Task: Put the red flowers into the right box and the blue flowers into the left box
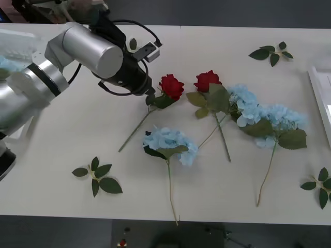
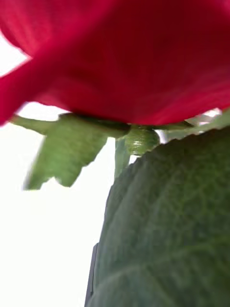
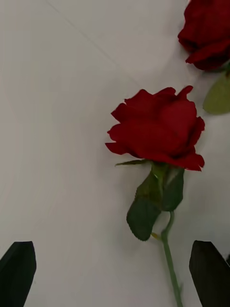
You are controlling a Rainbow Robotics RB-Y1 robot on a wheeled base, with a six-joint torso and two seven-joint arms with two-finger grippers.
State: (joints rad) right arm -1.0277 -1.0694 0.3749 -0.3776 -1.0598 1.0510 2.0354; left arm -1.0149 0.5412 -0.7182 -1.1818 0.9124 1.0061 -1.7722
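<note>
The red flower has loose, delicate petals that spread wide above its slim stem, so my left gripper should grab the flower by its green stem (image 1: 135, 129) (image 3: 169, 258) next.
Two red flowers lie mid-table, one (image 1: 171, 86) next to the other (image 1: 207, 80). My left gripper (image 1: 149, 96) hovers open just left of the nearer rose (image 3: 155, 129), above its stem; its black fingertips (image 3: 19, 261) stand wide apart with nothing between them. A second rose (image 3: 208, 31) lies beyond. Three blue flowers (image 1: 170, 142) (image 1: 245, 106) (image 1: 284, 120) lie to the right and front. The left box (image 1: 18, 44) is at the far left, the right box (image 1: 321, 95) at the right edge. In the right wrist view a red bloom (image 2: 124, 57) and a leaf (image 2: 167, 225) sit very close.
Loose green leaf sprigs lie at the front left (image 1: 98, 178), back right (image 1: 271, 52) and front right (image 1: 320, 187). Long stems reach toward the table's front edge. Bare white table (image 1: 67, 134) lies between the left box and the flowers.
</note>
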